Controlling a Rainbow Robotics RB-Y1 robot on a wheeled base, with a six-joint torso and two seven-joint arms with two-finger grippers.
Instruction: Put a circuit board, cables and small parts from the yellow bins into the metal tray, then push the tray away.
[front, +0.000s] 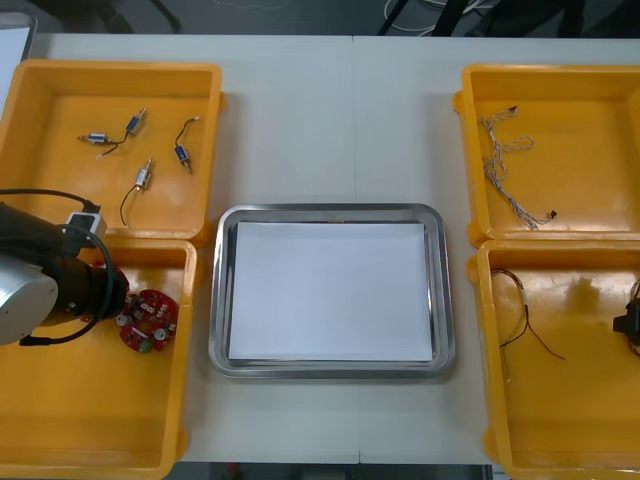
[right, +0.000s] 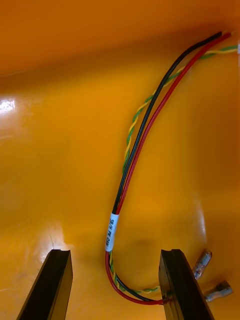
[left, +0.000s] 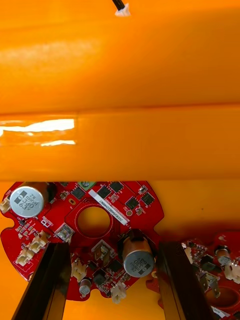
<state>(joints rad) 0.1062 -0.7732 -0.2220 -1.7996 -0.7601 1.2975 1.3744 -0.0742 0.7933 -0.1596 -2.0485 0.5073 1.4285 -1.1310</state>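
Note:
The wires run bundled at their white label (right: 112, 232) and spread loose toward their ends, so my right gripper should grab at the label next.
A round red circuit board (left: 90, 225) lies in the near left yellow bin (front: 60, 420); in the front view it is the red circuit board (front: 148, 322). My left gripper (left: 112, 282) hangs low over it, open, one finger over the board and the other at its edge. A second red board (left: 217, 272) lies beside the inner finger. My right gripper (right: 115, 287) is open, low in the near right bin (front: 560, 420), straddling a red and black cable (right: 137, 145) with a white label. A green and yellow twisted cable (right: 132, 125) runs along it. The metal tray (front: 222, 300), white inside, sits between the bins.
The far left bin (front: 60, 90) holds several small metal parts (front: 135, 122) with thin leads. Twisted cables (front: 505, 165) lie in the far right bin (front: 590, 100). The bin wall (left: 120, 135) rises just past the board. Metal terminals (right: 202, 262) lie by my right finger.

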